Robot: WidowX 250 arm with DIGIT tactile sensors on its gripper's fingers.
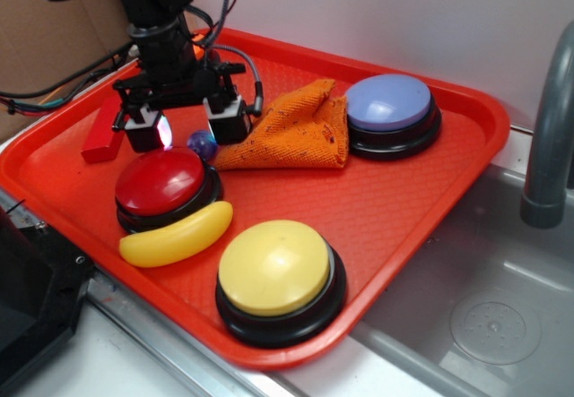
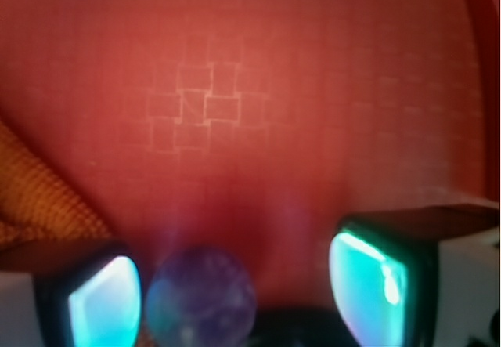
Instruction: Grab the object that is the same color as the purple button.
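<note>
The purple ball point(image 2: 201, 300) lies between my fingers low over the red tray point(image 2: 290, 261) in the wrist view, so it is time to close my gripper on the ball now.
The small dark purple ball point(image 1: 202, 144) lies on the red tray point(image 1: 404, 200), between the red button and the orange cloth. My gripper point(image 1: 188, 126) is open and stands low over the tray with the ball between its two fingers. In the wrist view the ball point(image 2: 201, 296) sits close to the left finger point(image 2: 102, 304), with a wide gap to the right finger point(image 2: 368, 288); whether the left pad touches the ball cannot be told. The purple button point(image 1: 390, 106), lavender dome on a black base, stands at the tray's far right.
A red button point(image 1: 161, 184), a yellow banana-shaped toy point(image 1: 178, 236) and a yellow button point(image 1: 276, 271) stand at the tray's front. An orange cloth point(image 1: 296, 128) lies just right of the gripper. A red block point(image 1: 103, 133) lies left. A sink point(image 1: 484, 316) with a grey tap point(image 1: 547, 146) is right.
</note>
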